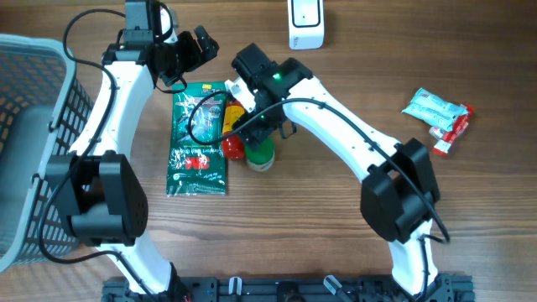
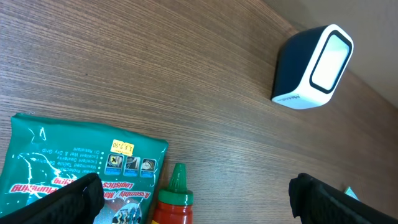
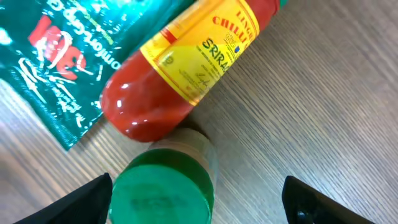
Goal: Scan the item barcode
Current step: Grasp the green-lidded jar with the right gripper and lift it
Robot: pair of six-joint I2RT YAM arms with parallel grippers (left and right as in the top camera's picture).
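Next, the right gripper grips the green-lidded jar by its lid from above to scan the barcode, and the jar's labelled body stays uncovered.
A white and dark barcode scanner stands at the table's far edge; it also shows in the left wrist view. A green packet lies flat, with a red chilli sauce bottle lying beside it and a green-lidded jar standing upright next to that. My right gripper hangs open over the jar, whose lid sits between the fingers, close to the left one. The sauce bottle lies just beyond. My left gripper is open and empty above the packet and the bottle's green cap.
A grey mesh basket fills the left side. Light blue snack packets and a small red and white item lie at the right. My left gripper is near the far edge, left of the scanner.
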